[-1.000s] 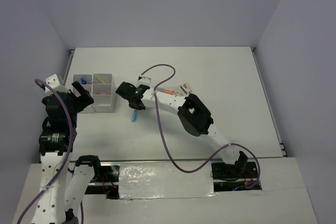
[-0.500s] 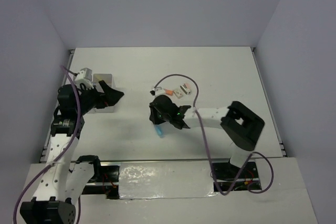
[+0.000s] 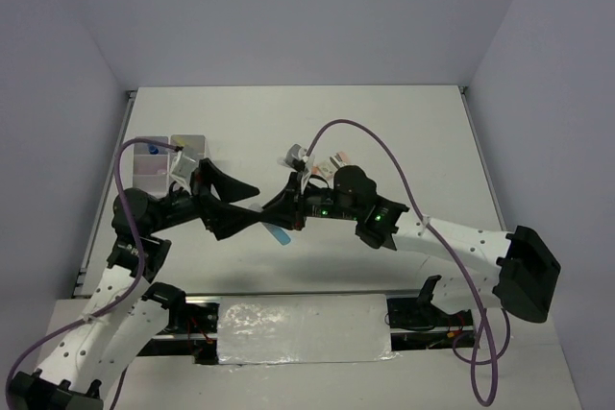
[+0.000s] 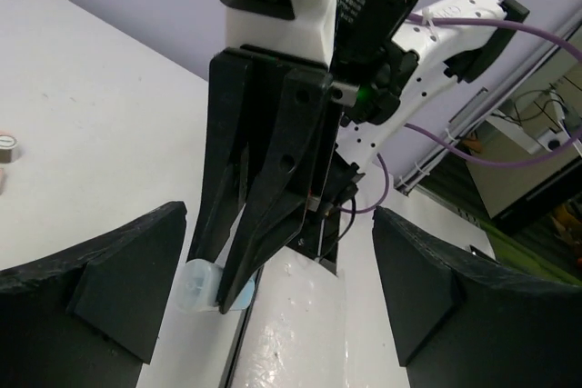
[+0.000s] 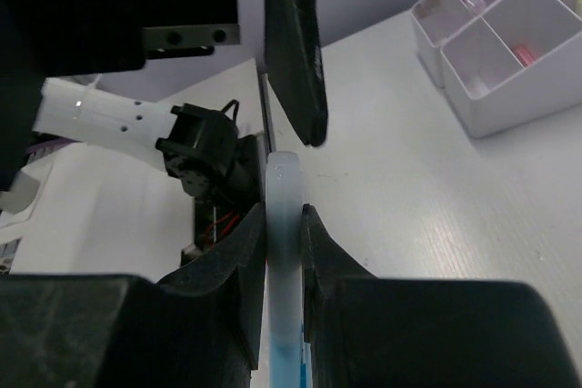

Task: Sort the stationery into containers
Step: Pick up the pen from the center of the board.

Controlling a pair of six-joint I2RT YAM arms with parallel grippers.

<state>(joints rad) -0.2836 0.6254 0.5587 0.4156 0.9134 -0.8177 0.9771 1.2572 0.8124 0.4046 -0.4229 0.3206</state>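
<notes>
The pale blue marker's whitish end is beyond my right gripper. My left gripper should grab it there next, so the blue end stays free to enter the organizer (image 3: 187, 138).
My right gripper (image 3: 282, 218) is shut on a pale blue marker (image 3: 280, 235) and holds it high over the table's middle front. In the right wrist view the marker (image 5: 283, 184) stands upright, pinched in the right gripper (image 5: 284, 217). My left gripper (image 3: 254, 205) is open and faces the right one, its fingers either side of the right gripper's tips. In the left wrist view the left gripper (image 4: 273, 315) gapes wide, and the marker (image 4: 202, 286) is near its left finger (image 4: 100, 288). The white four-compartment organizer (image 3: 187, 138) is at the left, partly hidden by the left arm.
A few small stationery pieces (image 3: 337, 161) lie behind the right arm. One small item (image 4: 7, 148) shows at the left edge of the left wrist view. The organizer (image 5: 491, 61) holds a pink item and a blue one. A purple cable (image 3: 365, 132) arches over the right arm.
The left gripper swung from the organizer toward the table's middle. The right gripper carried the blue marker forward and now meets the left gripper. The right arm has folded back.
</notes>
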